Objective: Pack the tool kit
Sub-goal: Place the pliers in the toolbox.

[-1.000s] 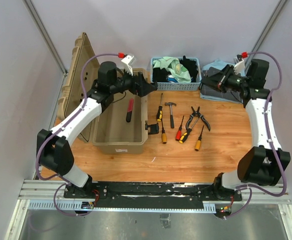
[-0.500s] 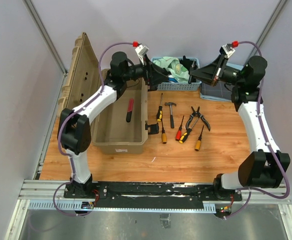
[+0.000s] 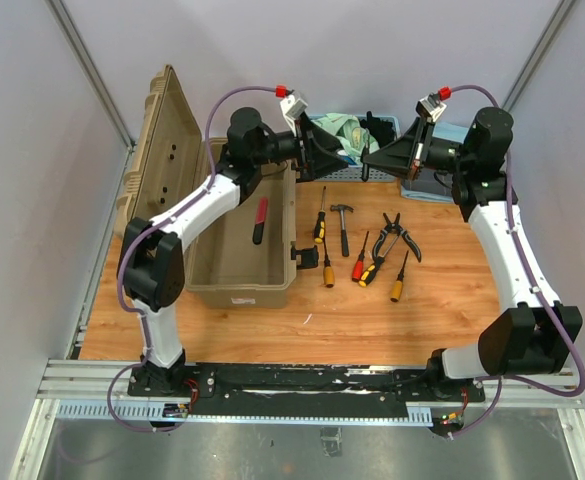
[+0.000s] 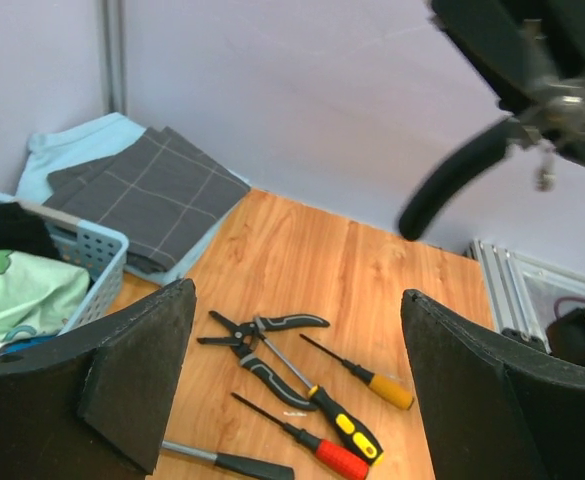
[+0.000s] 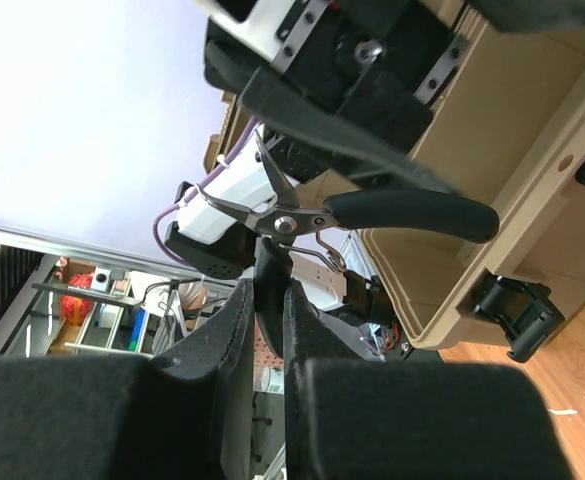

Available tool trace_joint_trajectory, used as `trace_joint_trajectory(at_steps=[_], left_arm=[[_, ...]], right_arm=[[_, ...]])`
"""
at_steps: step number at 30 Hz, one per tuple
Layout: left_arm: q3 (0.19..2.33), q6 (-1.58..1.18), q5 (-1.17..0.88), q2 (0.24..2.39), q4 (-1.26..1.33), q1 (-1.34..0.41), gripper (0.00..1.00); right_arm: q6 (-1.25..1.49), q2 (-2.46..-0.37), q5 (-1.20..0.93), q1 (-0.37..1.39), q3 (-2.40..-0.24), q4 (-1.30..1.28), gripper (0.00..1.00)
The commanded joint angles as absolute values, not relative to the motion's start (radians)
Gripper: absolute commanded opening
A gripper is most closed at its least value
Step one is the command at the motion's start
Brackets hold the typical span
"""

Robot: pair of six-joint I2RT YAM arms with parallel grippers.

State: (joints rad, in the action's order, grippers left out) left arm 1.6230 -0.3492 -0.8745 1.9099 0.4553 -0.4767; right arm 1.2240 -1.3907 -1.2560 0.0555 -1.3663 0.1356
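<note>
Next, my left gripper grabs the black-handled pliers by the free handle [image 3: 365, 166], so that my right gripper releases and I pack them.
The tan toolbox [image 3: 234, 268] stands open at the left with its lid upright, and a red-handled tool [image 3: 260, 220] lies inside. On the table lie a small hammer [image 3: 342, 226], pliers [image 3: 398, 236] and several screwdrivers with yellow, red and orange handles [image 3: 358, 264]. My left gripper [image 3: 322, 160] is open and empty, held high beside the box; below it I see the pliers [image 4: 262, 345] and screwdrivers [image 4: 357, 430]. My right gripper [image 3: 380, 160] faces it and is shut on one handle of black-handled pliers [image 5: 372, 212]. The same pliers show in the left wrist view [image 4: 462, 180].
A blue basket of cloths [image 3: 352, 140] stands at the back middle and shows in the left wrist view [image 4: 82, 245]. Folded grey and blue cloths [image 4: 152, 190] lie at the back right. The toolbox latch [image 3: 305, 256] juts toward the tools.
Both grippers have risen and swung toward each other over the back middle. The left moved right from over the toolbox. The right moved left from over the cloths.
</note>
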Motion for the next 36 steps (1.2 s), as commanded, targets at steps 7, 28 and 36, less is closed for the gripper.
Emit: trace_joint_trajectory(at_steps=[7, 28, 36], left_arm=[[1.513, -0.183, -0.964, 1.761, 0.518, -0.554, 0.9], [1.612, -0.153, -0.977, 1.849, 0.526, -0.6, 0.7], [1.598, -0.182, -0.97, 1.84, 0.559, -0.6, 0.38]], right_arm=[[1.165, -1.369, -1.273, 0.076, -1.384, 0.105, 0.01], [1.14, -1.348, -1.269, 0.13, -1.371, 0.076, 0.01], [1.131, -1.354, -1.268, 0.13, -1.359, 0.073, 0.01]])
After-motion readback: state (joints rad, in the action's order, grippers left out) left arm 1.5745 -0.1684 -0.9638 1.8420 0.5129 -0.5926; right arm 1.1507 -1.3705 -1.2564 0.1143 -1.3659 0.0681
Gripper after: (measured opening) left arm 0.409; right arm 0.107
